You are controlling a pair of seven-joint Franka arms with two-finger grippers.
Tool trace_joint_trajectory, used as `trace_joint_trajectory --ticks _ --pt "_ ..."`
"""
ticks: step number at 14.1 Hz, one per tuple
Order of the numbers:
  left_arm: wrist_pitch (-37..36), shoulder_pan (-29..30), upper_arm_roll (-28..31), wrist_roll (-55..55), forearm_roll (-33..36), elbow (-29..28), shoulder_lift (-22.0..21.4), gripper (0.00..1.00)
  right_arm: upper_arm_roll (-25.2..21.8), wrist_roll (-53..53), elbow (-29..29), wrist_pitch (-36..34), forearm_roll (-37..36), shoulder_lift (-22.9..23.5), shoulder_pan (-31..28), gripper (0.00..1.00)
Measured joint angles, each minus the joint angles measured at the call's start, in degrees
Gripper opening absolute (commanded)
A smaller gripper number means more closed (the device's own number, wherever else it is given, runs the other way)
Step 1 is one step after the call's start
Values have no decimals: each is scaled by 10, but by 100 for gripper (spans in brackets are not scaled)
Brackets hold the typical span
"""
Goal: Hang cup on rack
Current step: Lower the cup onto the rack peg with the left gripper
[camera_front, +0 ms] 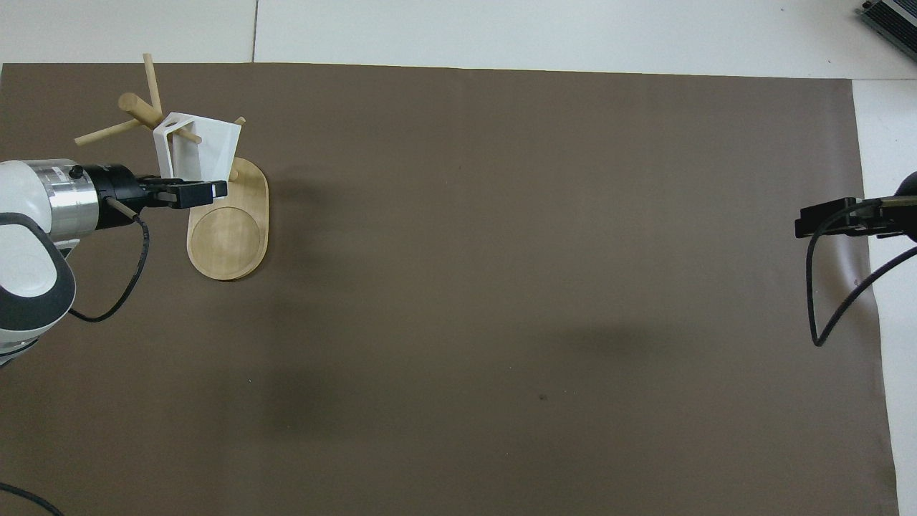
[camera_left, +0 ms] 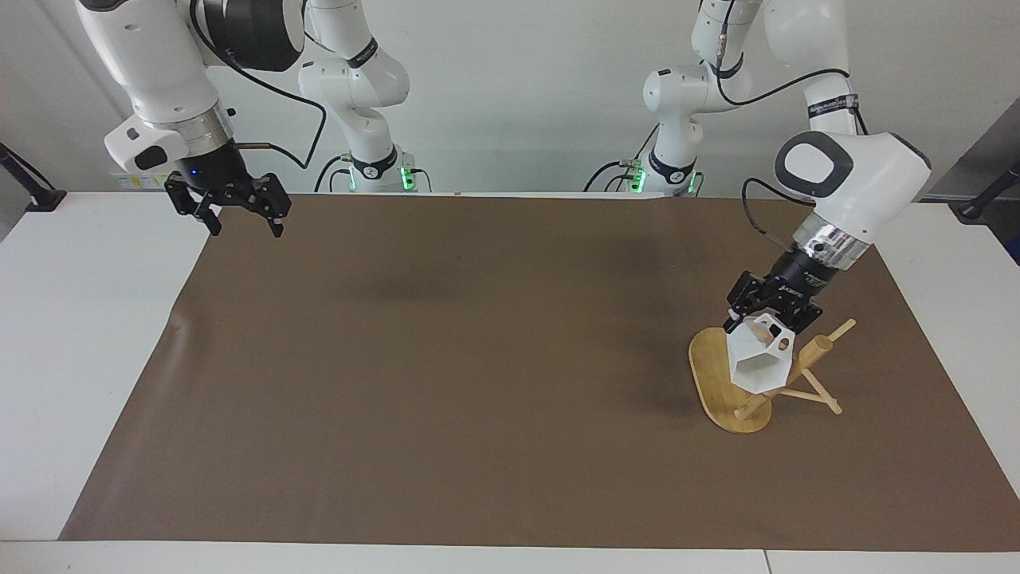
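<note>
The thin peg runs through the cup's handle in the overhead view and the cup would hang there, so it is time for my left gripper to release it now.
The white faceted cup (camera_left: 757, 365) (camera_front: 208, 143) hangs tilted over the oval base of the bamboo rack (camera_left: 706, 375) (camera_front: 229, 240), at the left arm's end of the table. My left gripper (camera_left: 758, 322) (camera_front: 202, 192) is shut on the cup near its handle. In the overhead view a thin peg (camera_front: 188, 134) runs through the hole in the handle, close to the round post (camera_left: 806, 359) (camera_front: 140, 111). My right gripper (camera_left: 245, 226) (camera_front: 808, 222) stands open and holds nothing, raised over the mat's corner at the right arm's end.
A brown mat (camera_left: 478, 383) covers most of the white table (camera_left: 80, 319). The rack's other pegs (camera_left: 821, 399) (camera_front: 107, 132) stick out sideways from the post toward the mat's edge.
</note>
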Motion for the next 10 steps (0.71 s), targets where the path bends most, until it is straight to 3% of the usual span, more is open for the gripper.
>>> trace_joint_trajectory --ticks 1,3,5,7,10 --pt "0 0 0 0 0 0 0 6 -1 0 0 0 0 0 0 100" --pt "0 0 0 0 0 0 0 41 -1 0 0 0 0 0 0 100" --pt "0 0 0 0 0 0 0 50 1 0 0 0 0 0 1 100" --pt "0 0 -1 1 0 0 0 78 2 0 0 0 0 0 2 100" --pt "0 0 -1 2 0 0 0 100 2 0 0 0 0 0 2 100"
